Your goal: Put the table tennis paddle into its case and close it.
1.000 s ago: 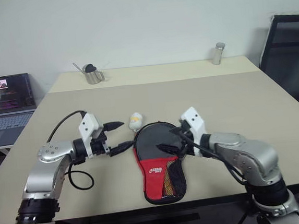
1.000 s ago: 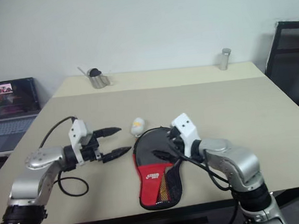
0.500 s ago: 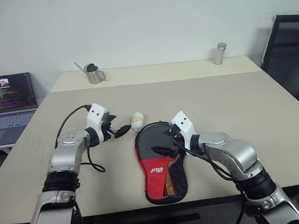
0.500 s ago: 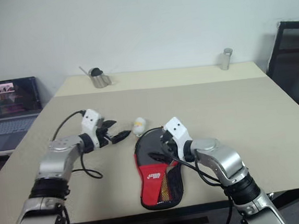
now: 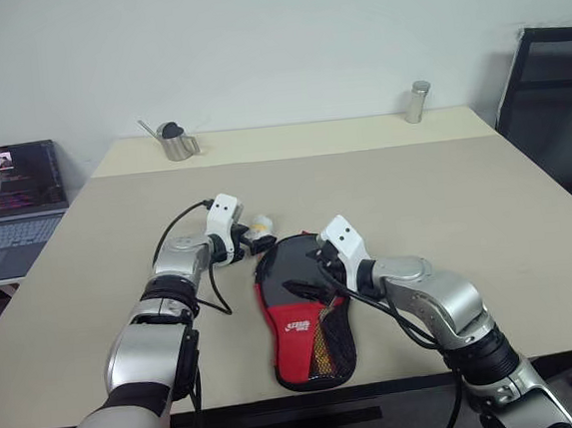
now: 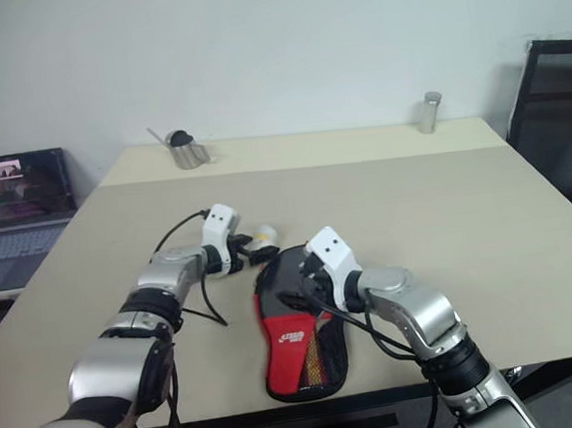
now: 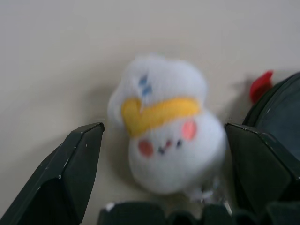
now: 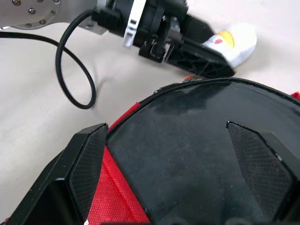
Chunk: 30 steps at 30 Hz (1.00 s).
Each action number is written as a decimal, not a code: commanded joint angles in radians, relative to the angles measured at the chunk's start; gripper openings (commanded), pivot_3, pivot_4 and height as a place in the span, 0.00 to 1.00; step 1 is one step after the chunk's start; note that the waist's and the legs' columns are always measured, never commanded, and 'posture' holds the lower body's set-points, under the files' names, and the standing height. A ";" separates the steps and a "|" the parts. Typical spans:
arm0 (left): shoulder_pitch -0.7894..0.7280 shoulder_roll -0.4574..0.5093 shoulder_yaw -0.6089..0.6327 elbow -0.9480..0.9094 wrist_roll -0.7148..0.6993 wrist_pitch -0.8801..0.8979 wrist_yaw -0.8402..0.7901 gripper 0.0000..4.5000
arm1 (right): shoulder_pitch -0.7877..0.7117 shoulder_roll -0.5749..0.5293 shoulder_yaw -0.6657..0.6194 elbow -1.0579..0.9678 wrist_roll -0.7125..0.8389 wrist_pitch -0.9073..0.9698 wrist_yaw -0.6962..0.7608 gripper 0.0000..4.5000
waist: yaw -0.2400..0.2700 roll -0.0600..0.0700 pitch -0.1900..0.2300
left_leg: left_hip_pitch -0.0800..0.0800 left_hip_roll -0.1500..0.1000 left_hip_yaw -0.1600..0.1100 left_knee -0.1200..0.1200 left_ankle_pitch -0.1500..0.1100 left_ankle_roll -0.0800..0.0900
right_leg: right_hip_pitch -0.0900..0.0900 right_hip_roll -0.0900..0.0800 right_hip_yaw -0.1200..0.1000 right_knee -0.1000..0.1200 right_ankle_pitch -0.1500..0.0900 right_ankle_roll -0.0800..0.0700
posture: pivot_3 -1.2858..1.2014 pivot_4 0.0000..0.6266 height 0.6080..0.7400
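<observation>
The left gripper's fingers are on either side of the white plush toy (image 5: 261, 224) (image 7: 164, 140) and would catch it if they closed now, so the left gripper should close on it.
The case (image 5: 298, 325) lies flat near the table's front edge, with a black round head, a red lower panel with a white logo, and a mesh pocket. The table tennis paddle is hidden; no handle shows. My right gripper (image 5: 309, 272) hovers open over the case's black head (image 8: 187, 154), one finger toward each side and nothing held. My left gripper (image 5: 253, 240) is open just left of the case's top. Its fingers stand either side of a small white plush toy (image 7: 164, 140) without closing on it.
A metal watering can (image 5: 174, 142) stands at the table's back left and a metal cylinder (image 5: 416, 101) at the back right. An open laptop (image 5: 9, 198) sits on a side desk to the left. A black chair (image 5: 557, 100) stands on the right.
My left arm has reached forward and rightward, bringing its open fingers around the plush toy. The right gripper has stayed open over the case, shifting only slightly.
</observation>
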 commanded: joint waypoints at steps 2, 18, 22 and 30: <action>-0.032 -0.013 0.010 0.023 0.024 -0.036 0.012 1.00 | -0.012 0.016 -0.001 -0.038 -0.018 -0.064 -0.009 0.99 | 0.001 0.000 0.000 | 0.000 0.000 0.000 0.000 0.000 0.000 | 0.000 0.000 0.000 0.000 0.000 0.000 | 0.52 0.24 1.00; -0.034 -0.022 0.053 0.033 0.019 -0.024 -0.019 1.00 | -0.010 0.032 0.091 0.156 -0.122 -0.207 0.055 0.99 | 0.000 0.000 0.000 | 0.000 0.000 0.001 0.001 0.000 0.000 | 0.000 -0.002 0.001 0.001 0.000 0.000 | 0.52 0.24 1.00; -0.030 -0.025 0.071 0.041 0.018 -0.024 0.015 0.87 | -0.003 0.042 0.095 0.156 -0.130 -0.208 0.054 1.00 | 0.000 0.000 0.000 | 0.000 0.000 0.001 0.001 0.000 0.000 | 0.000 -0.002 0.001 0.001 0.000 0.000 | 0.52 0.24 1.00; -0.025 -0.039 0.083 0.040 0.021 -0.023 0.018 0.24 | 0.002 0.051 0.098 0.198 -0.169 -0.214 0.040 1.00 | 0.000 0.000 0.000 | 0.000 0.000 0.001 0.002 0.000 0.000 | 0.000 -0.002 0.001 0.002 0.000 0.000 | 0.52 0.24 1.00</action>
